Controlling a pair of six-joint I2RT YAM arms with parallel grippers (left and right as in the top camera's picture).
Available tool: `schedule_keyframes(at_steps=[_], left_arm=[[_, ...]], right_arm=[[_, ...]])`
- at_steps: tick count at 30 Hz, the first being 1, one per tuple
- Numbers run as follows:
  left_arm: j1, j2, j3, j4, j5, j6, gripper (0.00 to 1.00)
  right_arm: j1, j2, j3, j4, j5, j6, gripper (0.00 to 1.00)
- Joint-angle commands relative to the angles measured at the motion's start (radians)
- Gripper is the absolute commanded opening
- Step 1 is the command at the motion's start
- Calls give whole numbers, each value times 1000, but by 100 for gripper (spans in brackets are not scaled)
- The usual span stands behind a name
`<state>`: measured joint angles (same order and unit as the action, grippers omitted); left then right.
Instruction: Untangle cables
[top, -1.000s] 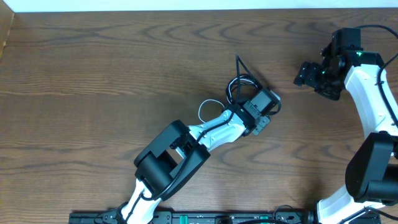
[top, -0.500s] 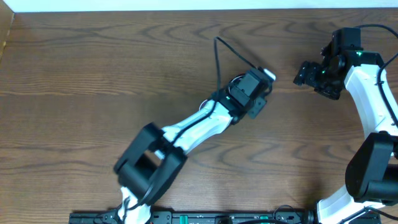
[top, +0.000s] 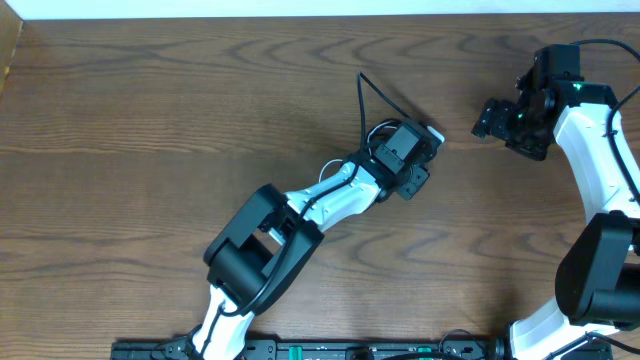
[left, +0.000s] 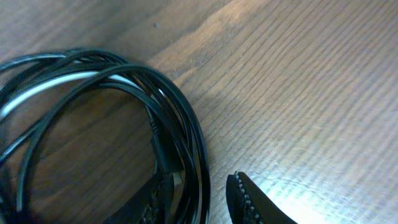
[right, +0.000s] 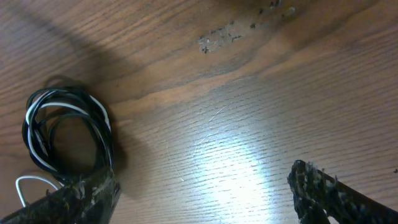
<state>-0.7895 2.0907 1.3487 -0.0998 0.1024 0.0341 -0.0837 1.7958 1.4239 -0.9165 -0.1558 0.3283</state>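
My left gripper is going to grab the parts of the black cable at the coil's outer edge (left: 198, 191) next. The white cable (left: 56, 87) then stays free for my right gripper to untangle.
The cables lie coiled together near the table's middle. The black cable (top: 362, 100) has one free end inside the coil. In the left wrist view the black cable (left: 186, 124) loops around the white cable (left: 56, 87). My left gripper (left: 200, 180) sits low over the coil, open, with a few black strands between its fingers, close to the left one and clear of the right one. My right gripper (right: 199, 180) hovers wide open with nothing in it, to the right of the coil (right: 65, 127). In the overhead view the left gripper (top: 405, 152) hides most of the coil.
Bare brown wood surrounds the coil. A loose white loop (right: 25, 183) trails from the coil's near side. The right gripper (top: 492, 118) hangs at the far right, a little way from the left one. A dark rail (top: 300, 350) runs along the front edge.
The left gripper has shifted toward the far edge and slightly left, leaving the coil in place and swinging the arm's own black cable left. Its jaws have parted. The right arm has not moved.
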Motion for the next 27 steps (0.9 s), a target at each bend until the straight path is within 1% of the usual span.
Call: schedule_keyframes(at_steps=[1, 9, 10, 11, 14, 16, 17, 18, 19, 20, 21, 22, 24, 25, 26, 27], left_arm=[[-2, 62, 2, 17, -14, 14, 34], [-2, 98, 2, 13, -14, 14, 34], [-2, 98, 2, 12, -14, 14, 24], [-2, 98, 2, 11, -13, 14, 8], [2, 71, 11, -41, -13, -7, 8], [15, 5, 27, -107, -11, -72, 7], [32, -59, 31, -140, 35, -120, 7], [41, -88, 31, -146, 76, -133, 7], [56, -124, 31, -151, 148, -150, 7], [83, -175, 31, -153, 285, -169, 7], [97, -196, 31, -153, 347, -177, 8], [121, -228, 31, -153, 444, -198, 8], [169, -271, 31, -154, 582, -243, 7], [203, -287, 31, -153, 666, -271, 8], [225, -293, 31, -151, 709, -286, 7], [261, -295, 31, -147, 787, -311, 7]], right_arm=[[0, -20, 14, -2, 8, -12, 86], [0, -20, 14, -7, 8, -12, 86], [0, -20, 14, -7, 8, -12, 86], [0, -20, 14, -7, 8, -12, 86], [0, -20, 14, -7, 8, -12, 86], [0, -20, 14, -7, 7, -12, 86], [1, -20, 14, -7, 7, -12, 86], [2, -20, 14, -6, 6, -12, 86], [3, -20, 14, -5, 2, -12, 86], [6, -20, 14, -1, -15, -13, 86], [8, -20, 14, 1, -27, -17, 86], [14, -20, 14, 7, -68, -35, 86], [23, -20, 14, 13, -129, -58, 86], [31, -20, 14, 21, -189, -82, 86], [34, -20, 14, 26, -224, -100, 86], [40, -20, 14, 35, -282, -125, 86]])
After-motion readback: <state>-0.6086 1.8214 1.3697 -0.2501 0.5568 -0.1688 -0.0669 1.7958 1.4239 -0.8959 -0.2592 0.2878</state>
